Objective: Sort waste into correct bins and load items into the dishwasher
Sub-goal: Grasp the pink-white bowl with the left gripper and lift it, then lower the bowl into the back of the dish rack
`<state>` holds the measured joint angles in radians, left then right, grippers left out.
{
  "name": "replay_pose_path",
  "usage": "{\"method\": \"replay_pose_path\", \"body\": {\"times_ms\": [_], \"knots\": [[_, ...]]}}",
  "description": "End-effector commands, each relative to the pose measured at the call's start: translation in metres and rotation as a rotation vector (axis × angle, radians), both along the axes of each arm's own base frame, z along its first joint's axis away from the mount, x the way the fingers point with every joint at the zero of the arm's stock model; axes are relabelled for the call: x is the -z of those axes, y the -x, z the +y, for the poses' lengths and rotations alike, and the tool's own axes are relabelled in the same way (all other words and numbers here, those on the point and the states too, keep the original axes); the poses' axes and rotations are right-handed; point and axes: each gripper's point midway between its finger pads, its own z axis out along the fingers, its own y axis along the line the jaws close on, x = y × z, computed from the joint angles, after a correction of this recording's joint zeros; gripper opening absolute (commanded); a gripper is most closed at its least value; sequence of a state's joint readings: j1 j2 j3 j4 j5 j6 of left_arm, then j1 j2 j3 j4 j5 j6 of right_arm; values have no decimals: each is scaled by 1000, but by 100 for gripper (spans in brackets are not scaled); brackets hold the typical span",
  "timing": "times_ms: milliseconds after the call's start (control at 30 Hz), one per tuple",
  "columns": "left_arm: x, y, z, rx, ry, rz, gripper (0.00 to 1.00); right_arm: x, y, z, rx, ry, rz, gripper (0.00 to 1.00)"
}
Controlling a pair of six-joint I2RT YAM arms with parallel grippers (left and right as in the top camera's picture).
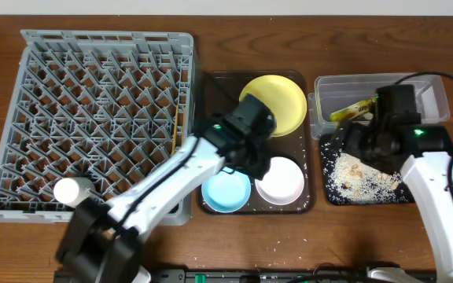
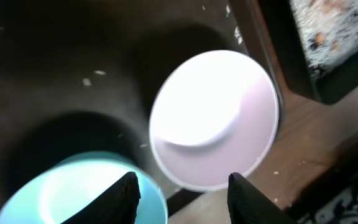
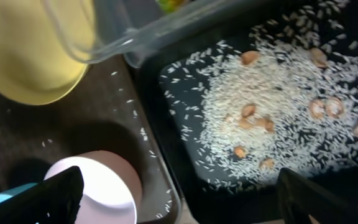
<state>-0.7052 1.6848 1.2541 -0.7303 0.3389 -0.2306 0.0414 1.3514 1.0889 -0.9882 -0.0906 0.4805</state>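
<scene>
My left gripper should next grab the white bowl's rim [image 1: 258,185] beside the light-blue bowl. That leaves the opposite side of the white bowl free, so the bowl can be loaded tilted into the rack [image 1: 101,118].
The yellow plate [image 1: 278,101], light-blue bowl [image 1: 226,192] and small white bowl [image 1: 280,179] sit on the dark-brown serving tray [image 1: 208,94]. My left gripper [image 2: 182,196] is open and empty, just above the gap between the light-blue bowl [image 2: 73,190] and white bowl [image 2: 213,118]. My right gripper [image 3: 179,199] is open and empty over the left part of the black tray [image 1: 329,192], which holds rice crumbs [image 3: 272,106]. The green-and-orange wrapper [image 1: 351,110] lies in the clear tub [image 1: 439,94]. The grey dish rack [image 1: 101,118] stands at left. A chopstick is partly visible at the right side of the dish rack.
A white cylindrical object [image 1: 73,190] rests at the rack's front left corner. Loose rice grains lie on the serving tray [image 3: 142,134] beside the white bowl [image 3: 98,190]. The clear tub stands just right of the yellow plate [image 3: 30,56].
</scene>
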Motion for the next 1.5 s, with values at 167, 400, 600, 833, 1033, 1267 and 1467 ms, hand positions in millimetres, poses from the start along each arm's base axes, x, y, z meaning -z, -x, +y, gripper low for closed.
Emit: {"method": "replay_pose_path", "body": {"times_ms": [167,400,600,833,1033,1267,1467], "knots": [[71,-5,-9,-3,-94,78,47,-4,3,-1,26,-25,2,99],[82,-4,-10,-3,-103,104,8,-4,3,-1,26,-25,2,99],[37,-18,-12,-22,-26,29,8,-4,3,0,22,-25,2,99],[-62,-62,61,-237,-30,-258,7,-3,4,0,21,-25,5,99],[-132,-98,236,-695,-582,-666,7,-4,3,2,11,-25,1,99],[-165,-114,319,-930,-921,-822,8,-4,2,2,11,-26,-6,99],[-158,-138,349,-921,-1215,-842,7,-5,2,6,-1,-33,-8,99]]}}
